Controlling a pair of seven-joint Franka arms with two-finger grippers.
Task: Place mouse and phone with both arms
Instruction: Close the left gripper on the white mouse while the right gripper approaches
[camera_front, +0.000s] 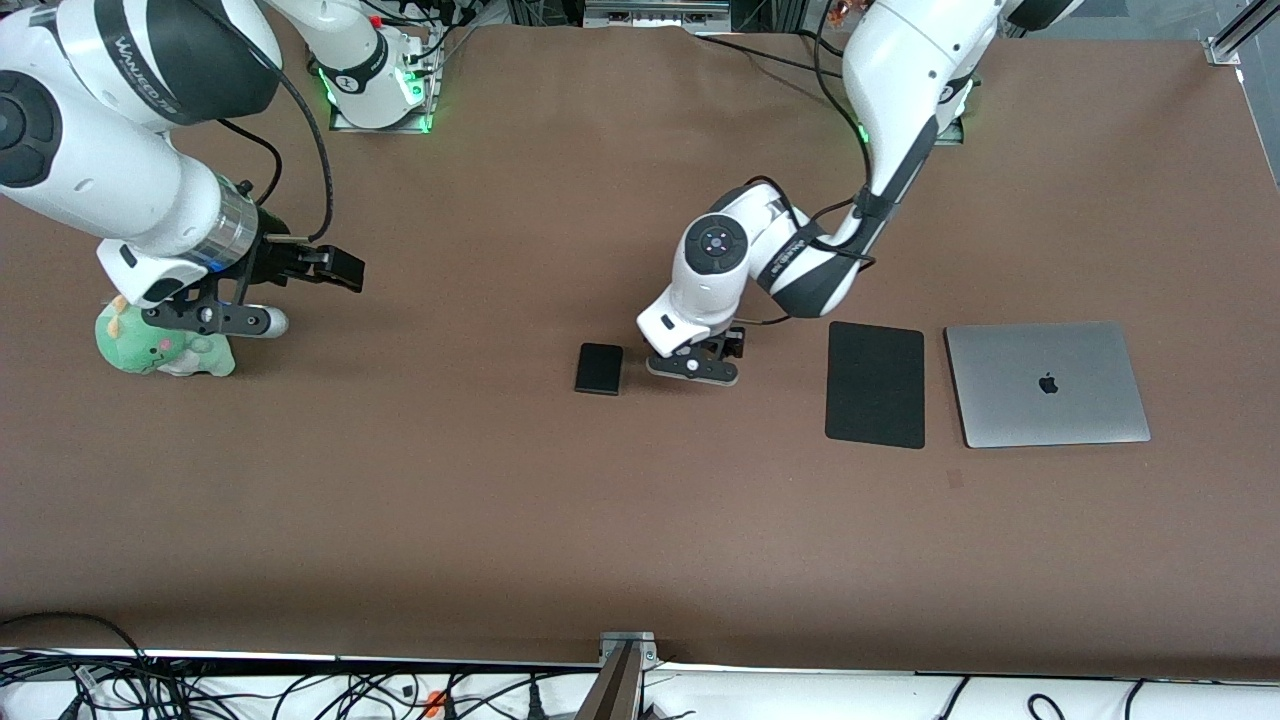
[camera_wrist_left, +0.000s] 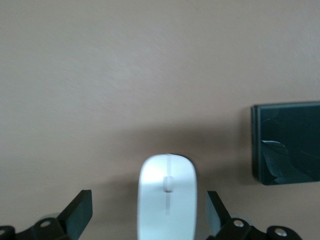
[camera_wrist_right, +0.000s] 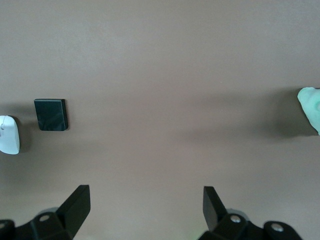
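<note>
The left gripper takes hold of the white mouse by its long sides next, to place the mouse on the black mouse pad.
The white mouse lies on the brown table between the spread fingers of my left gripper, with a gap on each side. In the front view the left gripper is low over the table's middle and hides the mouse. The black phone lies flat beside it, toward the right arm's end, and also shows in the left wrist view. My right gripper hangs open and empty over bare table. The right wrist view shows its gripper, the phone and the mouse.
A black mouse pad and a closed silver laptop lie toward the left arm's end. A green plush toy sits near the right arm's end of the table. Cables run along the table edge nearest the front camera.
</note>
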